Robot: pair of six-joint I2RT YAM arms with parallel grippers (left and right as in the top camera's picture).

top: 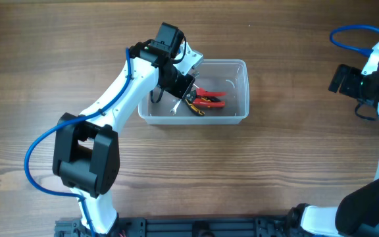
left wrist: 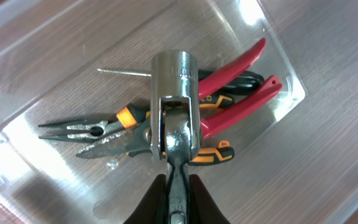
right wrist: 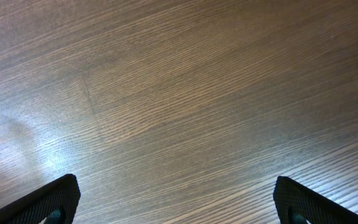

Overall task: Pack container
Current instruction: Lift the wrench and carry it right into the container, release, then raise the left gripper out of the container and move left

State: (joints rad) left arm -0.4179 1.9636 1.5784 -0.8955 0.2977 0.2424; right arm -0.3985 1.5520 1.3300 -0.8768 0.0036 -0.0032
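Observation:
The chrome socket wrench hangs inside the container above the pliers and would land there, so my left gripper is ready to open and should release it.
The clear plastic container sits at the table's middle; its wall also shows in the left wrist view. Inside lie red-handled pliers and needle-nose pliers with black and orange grips. My left gripper is over the container's left half, shut on a chrome socket wrench, whose socket end hangs just above the pliers. My right gripper is open and empty above bare table at the far right.
A screwdriver with a thin metal shaft and black handle lies on the container's floor behind the pliers. A blue cable loops by the right arm. Wooden table fills the right wrist view.

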